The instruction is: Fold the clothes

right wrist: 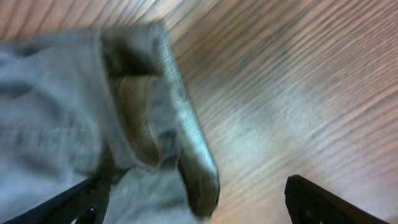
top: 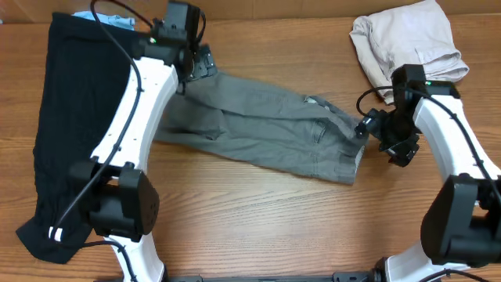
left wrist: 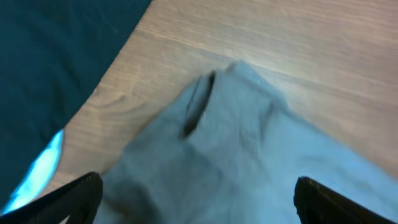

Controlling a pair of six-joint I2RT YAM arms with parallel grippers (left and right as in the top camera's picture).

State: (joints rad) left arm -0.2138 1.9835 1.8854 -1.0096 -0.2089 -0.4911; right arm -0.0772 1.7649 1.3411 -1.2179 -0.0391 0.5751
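Observation:
The grey shorts (top: 266, 129) will be grabbed by the waistband end (top: 358, 133) next with my right gripper, to fold that end over toward the shorts' legs.
The grey shorts (top: 266, 129) lie flat across the middle of the wooden table, waistband end to the right. My left gripper (top: 196, 66) is open over the shorts' upper left end, a leg end; the left wrist view shows the grey cloth (left wrist: 236, 143) between its spread fingers (left wrist: 199, 202). My right gripper (top: 368, 129) is open at the waistband end; the right wrist view shows the waistband corner (right wrist: 186, 143) between its fingers (right wrist: 199, 202). A long black garment (top: 70, 117) lies along the left side.
A beige folded garment (top: 407, 43) lies at the back right. A light blue cloth (top: 106, 19) peeks out behind the black garment. Bare wood table (top: 258, 219) lies in front of the shorts.

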